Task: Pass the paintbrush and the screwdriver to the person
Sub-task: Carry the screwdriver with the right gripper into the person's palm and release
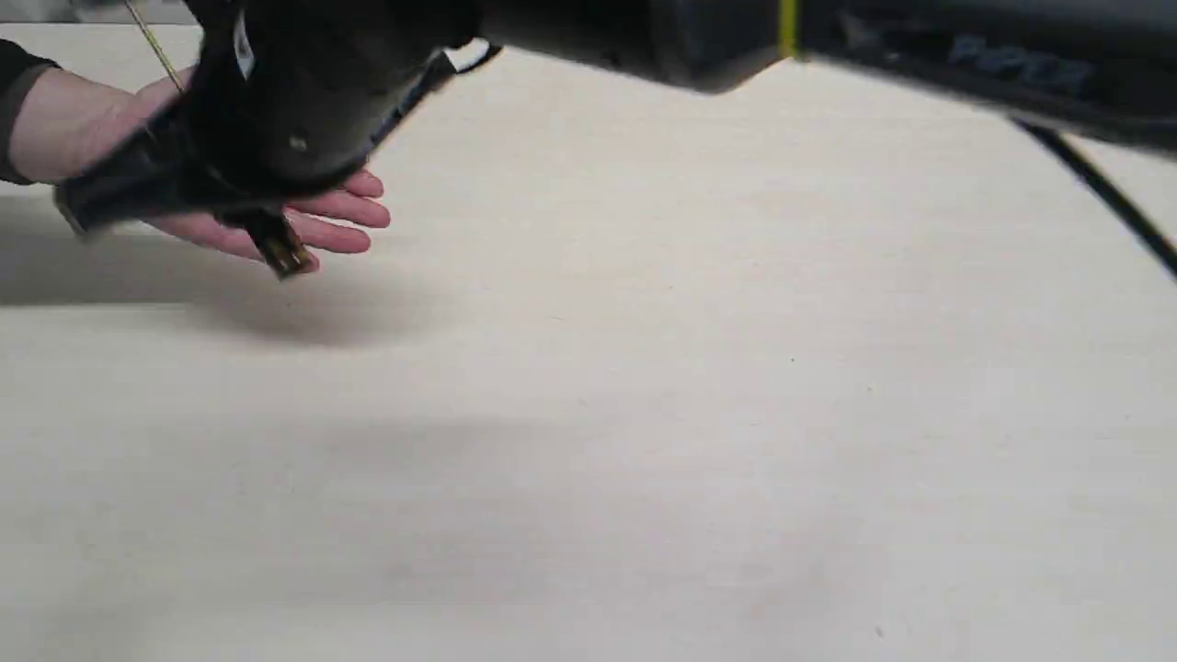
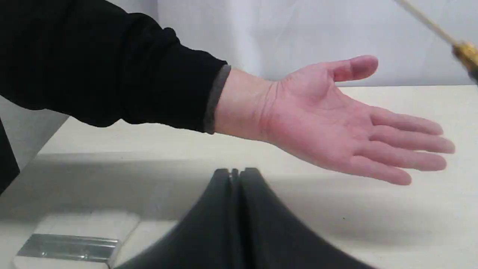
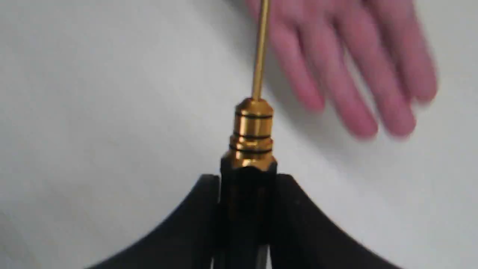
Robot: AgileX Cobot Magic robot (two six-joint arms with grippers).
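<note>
My right gripper keeps hold for now, since the screwdriver (image 3: 252,138) would miss if released: its handle hangs short of the open palm and fingers in the right wrist view. The gripper should first lower about 7 cm and move about 7 cm across, toward the palm, then let go of the screwdriver.
The person's hand (image 2: 336,123) is held palm up, fingers extended, just above the table; it is also in the exterior view, at the far left (image 1: 340,210). My right gripper (image 3: 248,179) is shut on the black handle of the screwdriver (image 3: 252,138). Its thin gold shaft (image 1: 154,46) points out over the fingers, and the handle's end (image 1: 285,253) hangs below them. The screwdriver (image 2: 463,52) hovers above the fingertips without touching the palm. My left gripper (image 2: 235,172) is shut on nothing, low over the table. The paintbrush (image 2: 67,248) lies flat beside it, showing its silver ferrule.
My right arm (image 1: 644,37) stretches across the top of the exterior view with a black cable (image 1: 1103,193) hanging behind it. The pale table (image 1: 644,414) spreads below. The person's black sleeve (image 2: 112,74) reaches in over the table's edge.
</note>
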